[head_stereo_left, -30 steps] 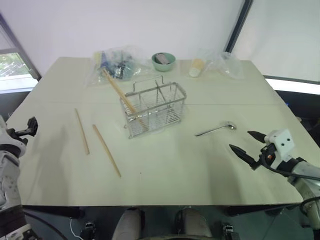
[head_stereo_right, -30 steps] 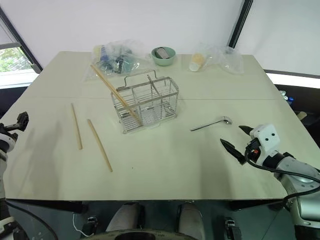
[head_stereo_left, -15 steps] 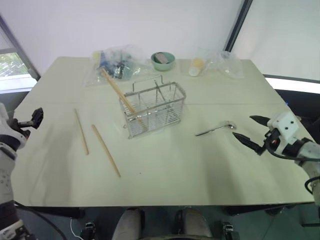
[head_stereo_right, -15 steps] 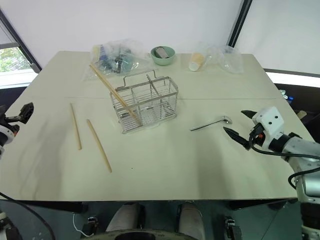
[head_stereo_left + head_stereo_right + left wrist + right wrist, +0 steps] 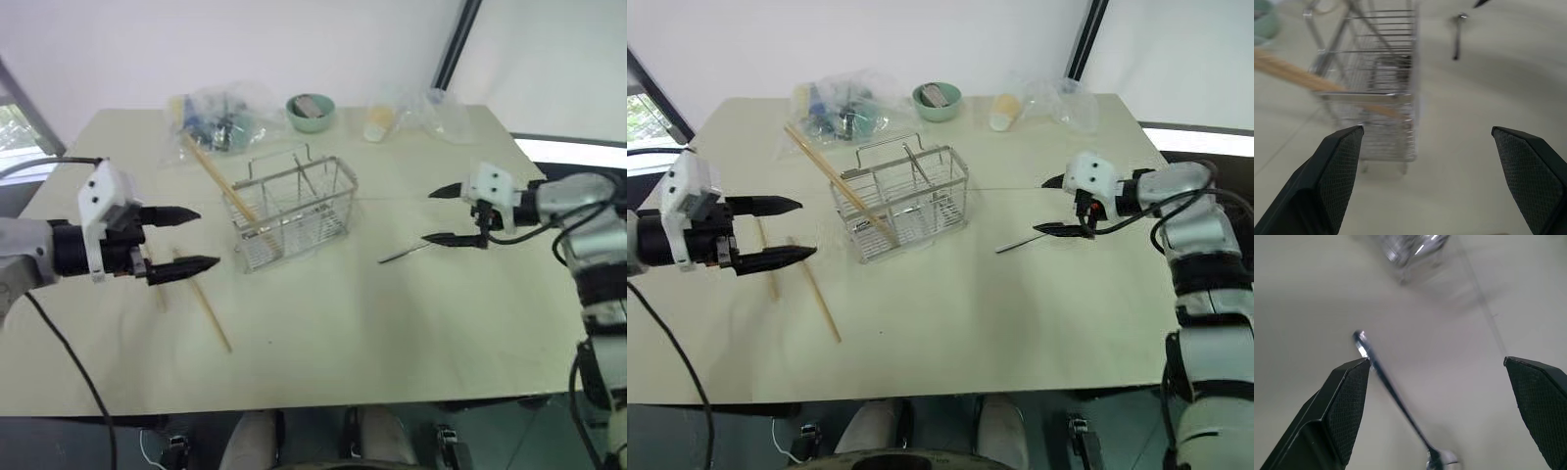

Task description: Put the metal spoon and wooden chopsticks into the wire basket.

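The robot needs to put the metal spoon into the wire basket (image 5: 294, 208), so its right gripper should next grab the spoon by its neck (image 5: 385, 260), close to the spoon's round head.
The wire basket (image 5: 294, 208) stands mid-table, and two wooden chopsticks (image 5: 220, 181) lean in it side by side, their tops sticking out to the left. Two more chopsticks lie flat left of the basket. Both are partly behind my left gripper (image 5: 209, 237). That gripper hovers open just left of the basket and points at it. The metal spoon (image 5: 1018, 242) lies right of the basket. My right gripper (image 5: 427, 215) is open above the spoon's bowl end, and the spoon (image 5: 1393, 394) shows on the table between its fingers.
Along the far edge stand a small green bowl (image 5: 311, 111), a crumpled plastic bag of items (image 5: 217, 119), a pale cup (image 5: 376, 124) and another clear bag (image 5: 443, 106). Bare tabletop (image 5: 333, 333) runs from the basket to the near edge.
My left gripper has swung in from the table's left edge to beside the basket. My right gripper has moved forward and left from the near right edge to over the spoon. Nothing was grasped.
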